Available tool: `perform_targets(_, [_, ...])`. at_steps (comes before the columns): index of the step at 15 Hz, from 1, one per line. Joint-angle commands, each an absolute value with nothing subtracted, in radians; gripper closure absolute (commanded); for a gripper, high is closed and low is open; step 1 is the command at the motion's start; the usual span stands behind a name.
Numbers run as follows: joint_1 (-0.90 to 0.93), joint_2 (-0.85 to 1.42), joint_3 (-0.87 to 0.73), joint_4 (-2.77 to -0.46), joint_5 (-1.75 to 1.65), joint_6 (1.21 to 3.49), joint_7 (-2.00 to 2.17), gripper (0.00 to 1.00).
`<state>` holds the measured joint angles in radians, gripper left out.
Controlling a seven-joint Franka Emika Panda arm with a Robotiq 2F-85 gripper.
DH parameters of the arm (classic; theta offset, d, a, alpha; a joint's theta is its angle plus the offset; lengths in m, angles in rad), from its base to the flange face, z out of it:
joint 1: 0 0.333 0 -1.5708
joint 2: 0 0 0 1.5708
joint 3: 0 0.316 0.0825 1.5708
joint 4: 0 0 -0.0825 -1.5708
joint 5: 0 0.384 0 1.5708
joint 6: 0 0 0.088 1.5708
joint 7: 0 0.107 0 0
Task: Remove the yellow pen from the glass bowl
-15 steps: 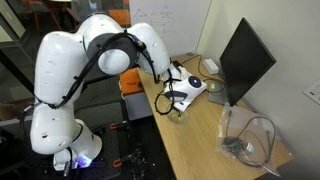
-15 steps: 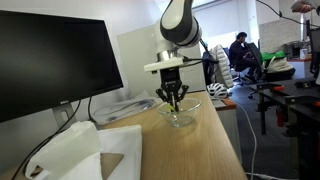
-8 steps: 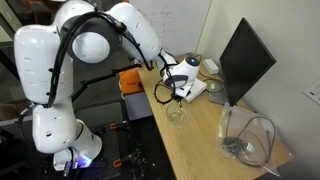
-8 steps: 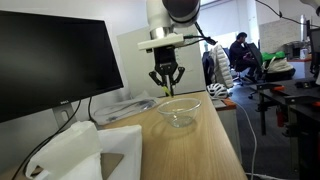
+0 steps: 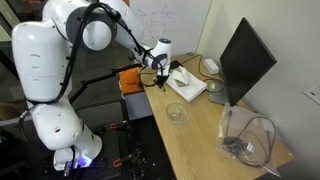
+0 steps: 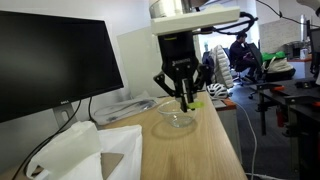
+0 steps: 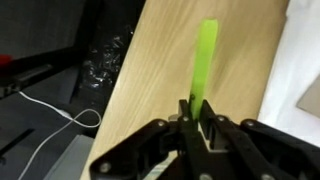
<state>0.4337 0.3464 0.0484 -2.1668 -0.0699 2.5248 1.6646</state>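
My gripper is well above the desk beside the bowl and should keep holding the green pen until it is lower. The pen would fall onto the desk if I opened.
My gripper (image 7: 197, 112) is shut on the yellow pen (image 7: 204, 60), a thin yellow-green stick that juts out past the fingertips in the wrist view. In both exterior views the gripper (image 5: 156, 78) (image 6: 185, 97) hangs well above the desk, with the pen's tip (image 6: 191, 104) showing just below the fingers. The small clear glass bowl (image 5: 177, 113) (image 6: 177, 119) stands on the wooden desk, below and to one side of the gripper, with nothing visible in it. The bowl is out of the wrist view.
A black monitor (image 5: 245, 60) (image 6: 50, 60) stands at the desk's back. A larger clear container with dark cables (image 5: 250, 140) sits near the desk's end. White papers (image 5: 190, 86) lie behind the bowl. The desk's edge (image 7: 125, 75) drops to a floor with cables.
The gripper has risen out of the bowl with the pen in it and moved away toward the robot's side of the desk. The bowl has stayed in place.
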Motion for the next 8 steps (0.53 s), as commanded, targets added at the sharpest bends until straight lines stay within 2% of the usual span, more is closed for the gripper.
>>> perform_targets(1, [0.492, 0.415, 0.033, -2.142, -0.2, 2.54, 1.755, 0.96])
perform_targets(7, [0.614, 0.571, -0.104, -2.09, -0.474, 2.729, 1.963, 0.96])
perform_targets(8, [0.609, 0.588, -0.102, -2.087, -0.458, 2.761, 1.952, 0.6])
